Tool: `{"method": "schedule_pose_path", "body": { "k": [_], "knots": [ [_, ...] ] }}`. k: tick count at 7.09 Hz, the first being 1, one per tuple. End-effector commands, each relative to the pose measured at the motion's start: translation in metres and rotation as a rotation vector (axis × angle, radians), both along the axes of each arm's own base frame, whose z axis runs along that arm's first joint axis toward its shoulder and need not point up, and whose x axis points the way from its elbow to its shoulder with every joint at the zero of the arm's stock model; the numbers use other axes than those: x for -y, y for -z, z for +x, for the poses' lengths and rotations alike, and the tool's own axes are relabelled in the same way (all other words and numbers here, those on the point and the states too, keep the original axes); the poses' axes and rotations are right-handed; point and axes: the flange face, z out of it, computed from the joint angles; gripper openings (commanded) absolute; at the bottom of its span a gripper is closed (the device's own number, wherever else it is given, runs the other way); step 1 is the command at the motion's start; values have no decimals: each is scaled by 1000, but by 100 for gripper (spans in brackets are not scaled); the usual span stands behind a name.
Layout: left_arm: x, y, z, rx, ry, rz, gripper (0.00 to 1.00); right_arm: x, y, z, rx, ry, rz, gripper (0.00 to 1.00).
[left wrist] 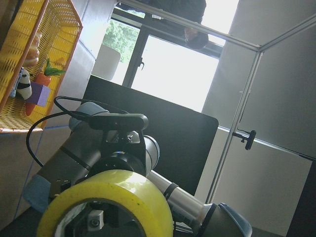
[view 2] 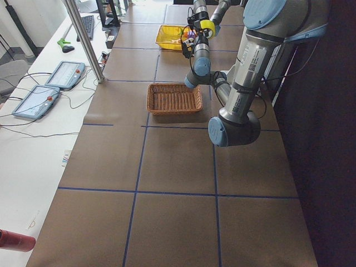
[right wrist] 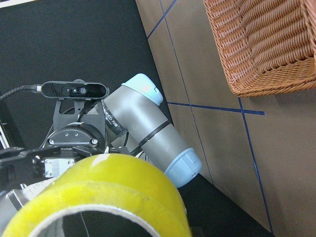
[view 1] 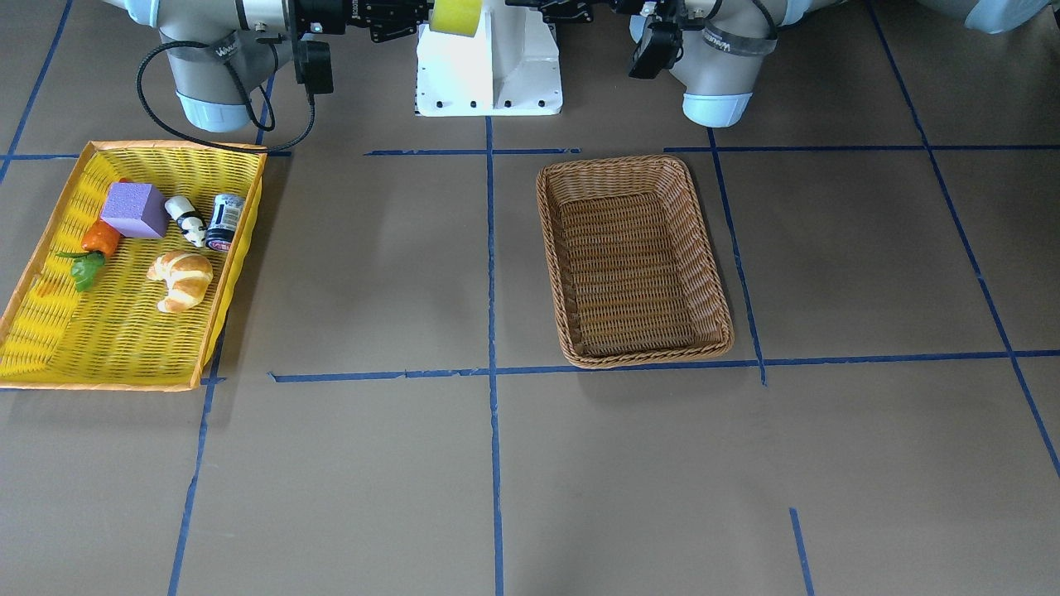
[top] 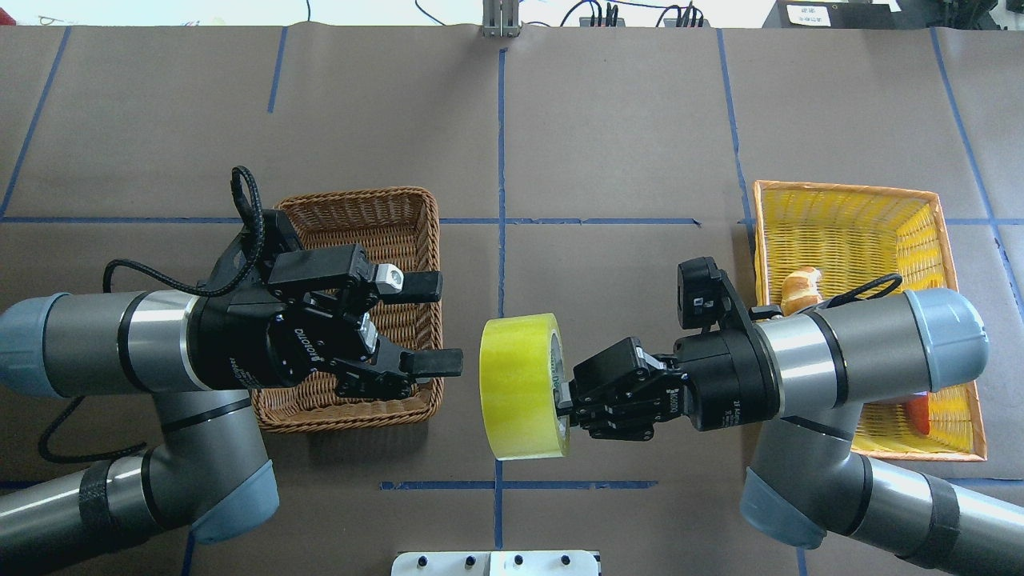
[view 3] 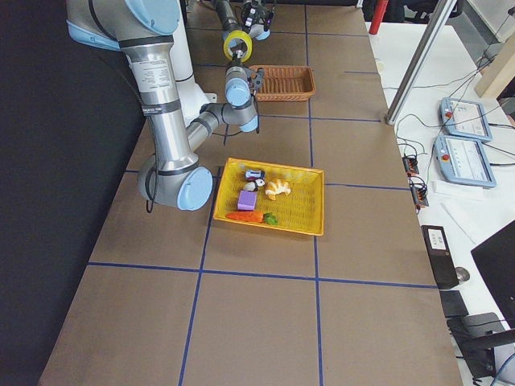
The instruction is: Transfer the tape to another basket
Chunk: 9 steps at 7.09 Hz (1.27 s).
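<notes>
The yellow roll has to go into the brown wicker basket, so the left gripper should grab the roll by its outer rim (view 1: 456, 16) (left wrist: 121, 181) next.
The tape (top: 518, 386), a wide yellow roll, hangs in the air between the two arms, above the table near the robot's base. It also shows in the front view (view 1: 455, 16), the left wrist view (left wrist: 108, 207) and the right wrist view (right wrist: 98, 197). My right gripper (top: 563, 406) is shut on the roll's wall from its right side. My left gripper (top: 440, 324) is open, with its fingers pointing at the tape a short gap away, and it hovers over the brown wicker basket (top: 360, 206). That basket (view 1: 571, 178) holds nothing.
The yellow orange-rimmed tray (view 1: 50, 331) lies on my right side. It holds a croissant (view 1: 182, 280), a purple block (view 1: 135, 209), a carrot (view 1: 99, 240), a can (view 1: 224, 222) and a panda figure (view 1: 189, 222). The white robot base (view 1: 489, 70) stands behind the tape.
</notes>
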Motion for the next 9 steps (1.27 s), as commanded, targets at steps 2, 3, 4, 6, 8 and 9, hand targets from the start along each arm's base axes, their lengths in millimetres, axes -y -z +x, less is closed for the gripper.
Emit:
{"method": "schedule_pose_path", "body": {
  "k": [2,3,4,6,8,9],
  "knots": [
    [-5,5,11,-6,-14,-5,100,-7,5,-9,15,-3,-17,1],
    [-11,5,16,-5,-28,-4,100,-7,5,-11,7,-3,-21,1],
    [-19,9,24,-2,-35,-32,100,-6,6,-13,-7,-6,-26,0],
    [-25,25,30,-13,-41,-48,100,-5,5,-15,-12,-11,-33,0],
    [-25,25,30,-12,-41,-49,94,-7,4,-21,-10,-12,-41,1],
    [-25,25,30,-11,-41,-48,86,-8,5,-19,-2,-11,-38,3]
  ]
}}
